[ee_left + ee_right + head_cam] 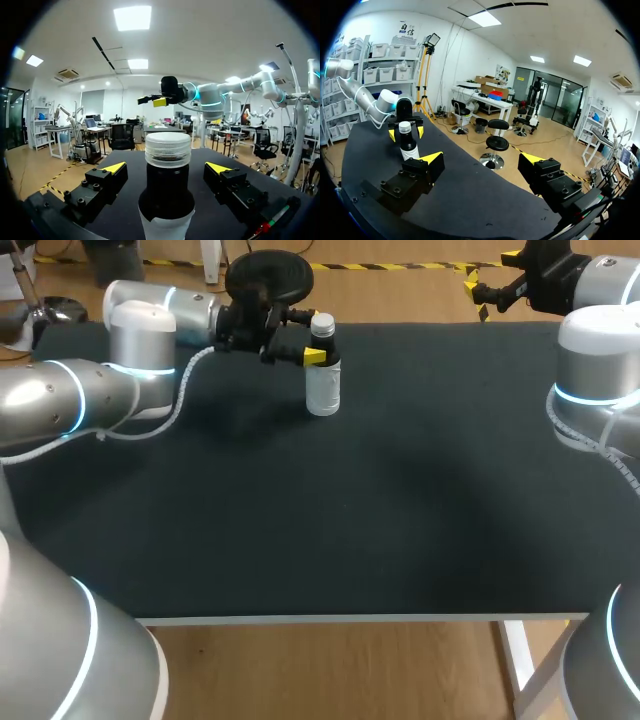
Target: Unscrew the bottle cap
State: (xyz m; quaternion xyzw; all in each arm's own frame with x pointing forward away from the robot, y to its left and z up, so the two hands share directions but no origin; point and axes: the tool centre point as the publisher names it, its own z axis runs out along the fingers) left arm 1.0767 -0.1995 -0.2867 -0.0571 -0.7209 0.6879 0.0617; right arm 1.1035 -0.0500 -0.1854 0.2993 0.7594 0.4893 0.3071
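Observation:
I should next grab the bottle by its dark neck with my left gripper, so that the bottle's clear ribbed cap stays free to unscrew.
A small bottle with a dark neck, a white label and a clear ribbed cap stands upright at the back middle of the black table. My left gripper reaches in level from the left and is open, with a yellow-tipped finger on each side of the bottle's neck. In the left wrist view the bottle and cap stand between the fingers with a gap on both sides. My right gripper is open and empty, raised past the table's back right edge. From it, the bottle is off to the left, beyond the left finger.
A round black stool stands just behind the table's back edge near the left gripper. The table mat's white front edge runs across near me.

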